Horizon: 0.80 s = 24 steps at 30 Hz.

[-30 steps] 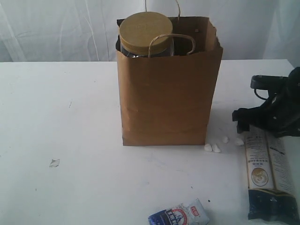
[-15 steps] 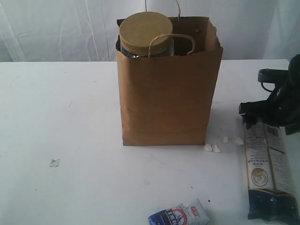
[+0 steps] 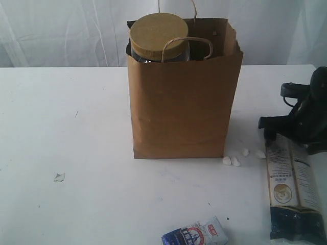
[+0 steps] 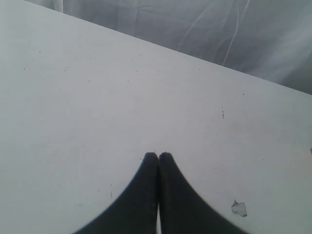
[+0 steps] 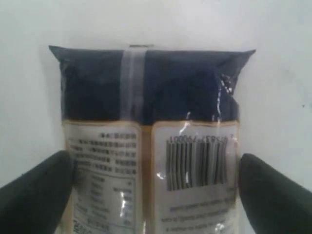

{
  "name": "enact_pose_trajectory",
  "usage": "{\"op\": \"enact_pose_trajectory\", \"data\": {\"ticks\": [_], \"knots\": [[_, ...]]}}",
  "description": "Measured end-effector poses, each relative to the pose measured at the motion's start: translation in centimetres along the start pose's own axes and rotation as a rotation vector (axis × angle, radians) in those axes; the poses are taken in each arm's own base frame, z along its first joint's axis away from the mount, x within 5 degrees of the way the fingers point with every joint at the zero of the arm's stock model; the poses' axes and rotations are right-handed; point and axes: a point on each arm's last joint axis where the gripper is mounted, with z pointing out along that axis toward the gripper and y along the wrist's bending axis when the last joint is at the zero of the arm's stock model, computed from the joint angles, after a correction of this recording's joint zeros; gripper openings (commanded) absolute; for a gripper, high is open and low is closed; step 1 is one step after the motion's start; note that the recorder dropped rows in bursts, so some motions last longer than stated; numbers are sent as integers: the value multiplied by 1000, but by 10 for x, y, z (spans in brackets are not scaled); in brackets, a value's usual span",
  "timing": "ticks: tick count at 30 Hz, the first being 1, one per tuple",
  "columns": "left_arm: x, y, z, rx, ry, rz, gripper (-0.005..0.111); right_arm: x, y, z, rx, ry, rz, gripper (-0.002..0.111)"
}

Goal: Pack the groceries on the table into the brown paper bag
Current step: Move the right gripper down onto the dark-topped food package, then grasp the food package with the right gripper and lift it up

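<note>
The robot's right gripper will next grab the long dark packet by its barcode end (image 3: 289, 145), to pack the packet into the brown paper bag (image 3: 181, 107).
The brown paper bag (image 3: 181, 107) stands upright mid-table, with the tan-lidded jar (image 3: 158, 34) poking out of its top. A long dark packet (image 3: 289, 184) lies flat on the table (image 3: 76, 127) at the right. My right gripper (image 3: 278, 127) is low over the packet's far end. In the right wrist view this gripper (image 5: 156, 168) is open, its fingers (image 5: 44, 190) flanking the long dark packet (image 5: 151, 122) at both edges. The small blue-white packet (image 3: 196, 234) lies at the front edge. My left gripper (image 4: 158, 156) is shut and empty over bare table, outside the exterior view. The other groceries are hidden.
A few small white pebble-like bits (image 3: 235, 159) lie by the bag's right front corner. A small chipped fleck (image 3: 59, 177) marks the table at the left, and the same fleck (image 4: 239, 208) shows beside the left fingers. White curtain hangs behind the table.
My right gripper shifted right and settled lower over the long dark packet's far end. The bag, jar and packets have not moved.
</note>
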Motion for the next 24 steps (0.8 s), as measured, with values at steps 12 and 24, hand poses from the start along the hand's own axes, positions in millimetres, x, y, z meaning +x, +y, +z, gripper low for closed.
{"op": "enact_pose_trajectory", "data": {"ticks": [12,24], "knots": [[0,0,0,0,0,0,0,0,2,5,-14,3,-8,21],[0,0,0,0,0,0,0,-3,1,-26,-21,-34,-129,0]]}}
